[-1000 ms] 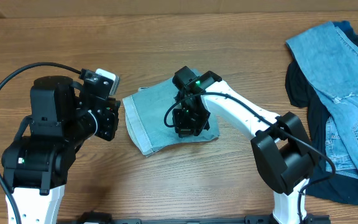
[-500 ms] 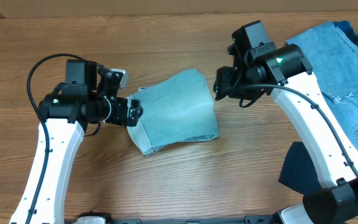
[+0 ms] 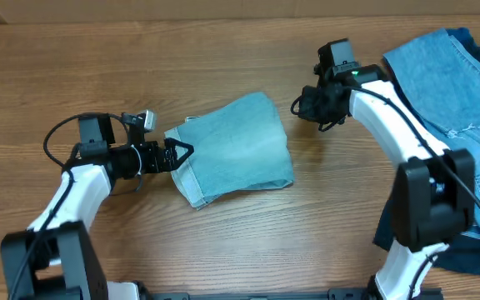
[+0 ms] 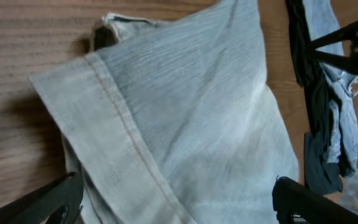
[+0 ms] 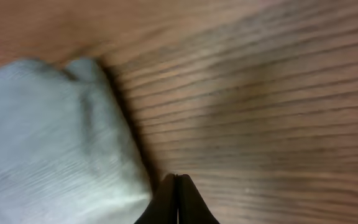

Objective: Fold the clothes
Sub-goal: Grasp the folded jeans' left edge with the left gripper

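My left gripper is to grab the folded denim shorts (image 3: pixel 233 152) next at their stitched hem edge (image 3: pixel 185 172), with the layers together. Then it can set them aside still folded.
The folded pale-blue denim shorts (image 3: pixel 233 152) lie flat at the table's middle, stitched hem toward the left. My left gripper (image 3: pixel 183 153) is open above their left edge, its fingers spread over the cloth without closing on it. In the left wrist view the shorts (image 4: pixel 179 118) fill the frame, and the gripper (image 4: pixel 176 205) has one of its fingertips (image 4: pixel 300 199) at each bottom corner. My right gripper (image 3: pixel 300 107) is shut and empty, just off the shorts' top right corner. In the right wrist view the shut gripper (image 5: pixel 178 186) hovers over bare wood beside the shorts (image 5: pixel 48 143).
A heap of other clothes sits at the right: medium-blue ripped jeans (image 3: pixel 461 100) over dark navy cloth (image 3: pixel 400 117). The wooden table (image 3: pixel 223 242) shows bare wood in front of the shorts and behind them.
My right gripper came off the shorts and moved up to the right, shut. My left gripper opened at the shorts' left edge, and the arm came down there.
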